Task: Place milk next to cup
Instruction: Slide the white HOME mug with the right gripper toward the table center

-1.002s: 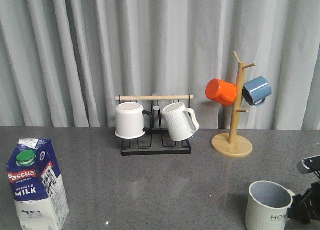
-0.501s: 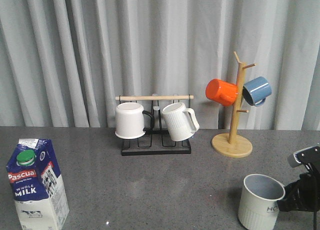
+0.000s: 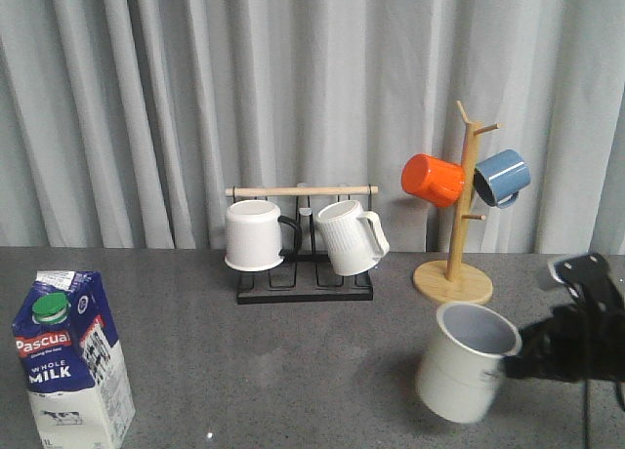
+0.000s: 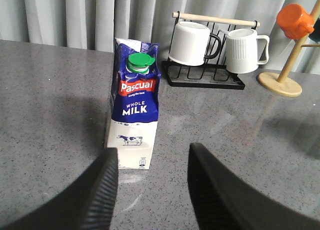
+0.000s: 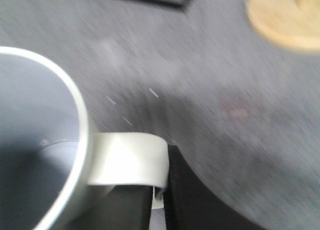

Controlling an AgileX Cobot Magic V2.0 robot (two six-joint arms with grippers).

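The cup (image 3: 462,363) is tilted, and its lower edge (image 3: 447,413) is above the table. My right gripper should keep holding the cup and move it about 14 cm toward the milk carton and about 6 cm down before letting go.
The milk (image 3: 70,361), a blue-and-white Pascual carton with a green cap, stands upright at the table's front left; it also shows in the left wrist view (image 4: 133,105). My left gripper (image 4: 150,190) is open and empty, just short of the carton. The cup (image 3: 462,363), a pale ribbed mug with a greyish inside, hangs tilted above the table at the front right. My right gripper (image 3: 522,361) is shut on its handle (image 5: 131,159). The cup's rim (image 5: 75,105) takes up the left of the blurred right wrist view.
A black rack with a wooden bar (image 3: 304,244) holds a plain white mug (image 3: 254,234) and a white ribbed mug (image 3: 350,237) at the back middle. A wooden mug tree (image 3: 457,259) with an orange mug (image 3: 433,179) and a blue mug (image 3: 502,177) stands at the back right.
My right gripper has carried the cup up off the table and to the left, and the cup now tilts. The milk and my left gripper have not moved.
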